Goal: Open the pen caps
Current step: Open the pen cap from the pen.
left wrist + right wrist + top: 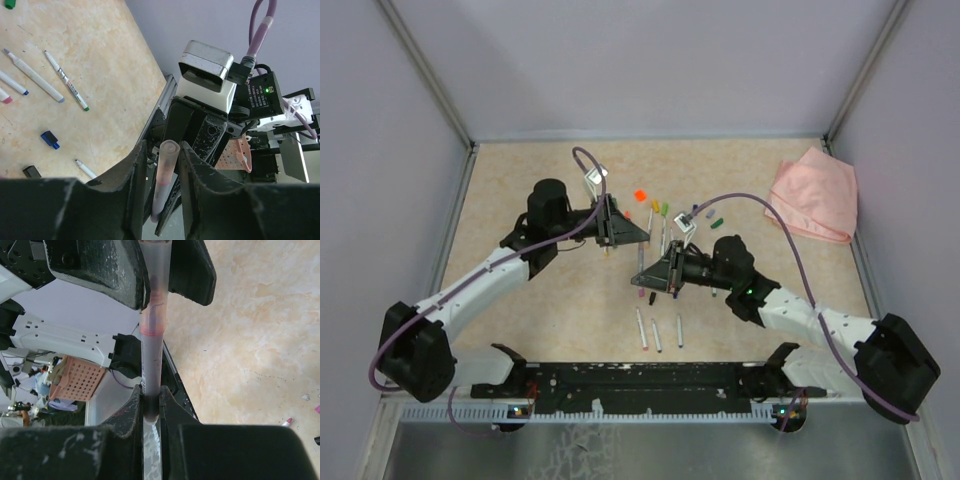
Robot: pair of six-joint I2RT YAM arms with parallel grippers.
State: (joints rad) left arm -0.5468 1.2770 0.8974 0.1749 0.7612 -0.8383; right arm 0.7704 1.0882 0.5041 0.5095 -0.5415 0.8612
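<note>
I would leave the cap point(643, 242) point(167, 161) on the pen if I lifted my left gripper now, because its fingers are open and there is a gap beside the cap.
A slim white pen point(151, 360) hangs in the air between my two grippers. My right gripper point(151, 400) is shut on its barrel. The pen's frosted pink-ringed cap point(167, 165) stands between the fingers of my left gripper point(162, 150), which is open, with a narrow gap showing on the cap's left side. From above, the left gripper point(640, 236) and right gripper point(642, 276) meet tip to tip over the table's middle. Loose pen caps lie on the table: orange point(640, 194), green point(665, 208), blue point(50, 140), black point(31, 171).
Three uncapped pens point(657, 333) lie side by side near the front edge, and more pens point(32, 75) lie behind the grippers. A pink cloth point(815, 195) sits at the back right. Grey walls enclose the table on three sides.
</note>
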